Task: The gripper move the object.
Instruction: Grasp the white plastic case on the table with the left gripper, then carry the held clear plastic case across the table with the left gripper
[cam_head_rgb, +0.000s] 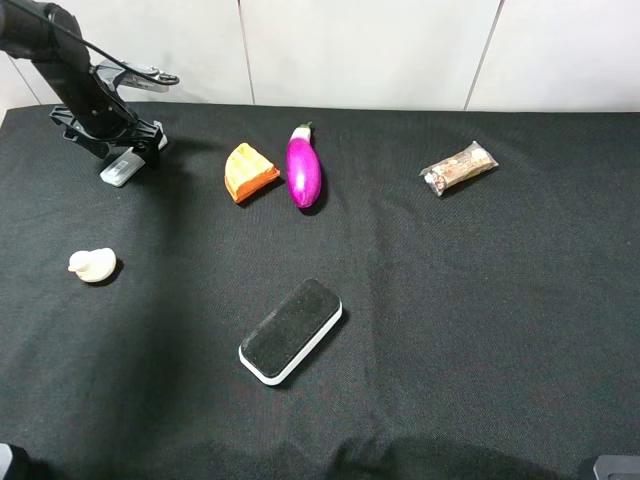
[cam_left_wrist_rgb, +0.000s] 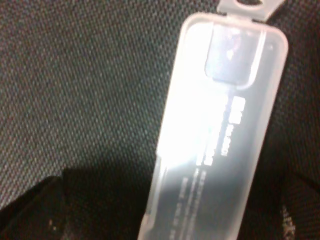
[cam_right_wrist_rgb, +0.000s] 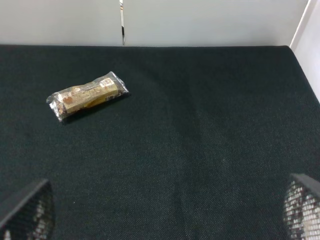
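My left gripper should close, because its fingers are low beside the case (cam_left_wrist_rgb: 220, 125), over the black cloth. Closing now would hold the case.
The object (cam_head_rgb: 119, 168), a slim pale-blue translucent case, lies flat on the black cloth at the far left. My left gripper (cam_head_rgb: 126, 150) hangs right over it on its thick black arm. In the left wrist view the case (cam_left_wrist_rgb: 220, 125) fills the picture, hang tab pointing away. The dark fingertips (cam_left_wrist_rgb: 30, 210) stand wide on either side of its near end, and the left gripper (cam_left_wrist_rgb: 165, 215) is open, with no grip showing. My right gripper (cam_right_wrist_rgb: 165, 215) is open above bare cloth, with nothing between its fingers.
A black-topped white eraser block (cam_head_rgb: 291, 331) lies in the near middle. An orange wedge (cam_head_rgb: 249, 172) and a purple eggplant (cam_head_rgb: 303, 167) sit at the back centre. A wrapped snack (cam_head_rgb: 458, 168) (cam_right_wrist_rgb: 86, 95) lies back right, a small cream duck (cam_head_rgb: 92, 264) at the left.
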